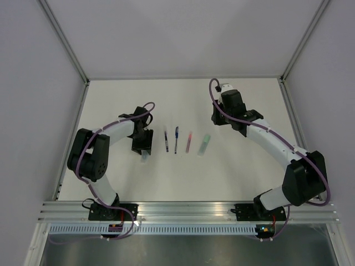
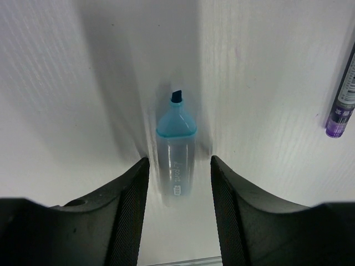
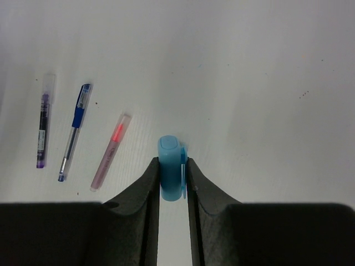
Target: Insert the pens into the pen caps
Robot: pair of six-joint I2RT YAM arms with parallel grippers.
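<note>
My left gripper's fingers, on either side of the marker's body, meet their shadows at the table, so it is time to close on the marker now.
An uncapped pale blue marker (image 2: pixel 176 160) lies on the table, its dark tip pointing away. My left gripper (image 2: pixel 179 166) is open, with a finger on each side of the marker's barrel and not touching it. From above, the gripper (image 1: pixel 142 148) hides most of the marker (image 1: pixel 145 157). My right gripper (image 3: pixel 172 166) is shut on a light blue pen cap (image 3: pixel 171 166) and holds it above the table, at the back right in the top view (image 1: pixel 217 117). A black pen (image 1: pixel 166 140), a dark blue pen (image 1: pixel 176 139), a pink pen (image 1: pixel 188 142) and a pale green marker (image 1: pixel 204 144) lie in a row.
The right wrist view shows the black pen (image 3: pixel 42 130), blue pen (image 3: pixel 73 132) and pink pen (image 3: pixel 111 151) to the left of my fingers. The black pen's end (image 2: pixel 343 105) shows at the right of the left wrist view. Grey walls enclose the white table (image 1: pixel 249 166).
</note>
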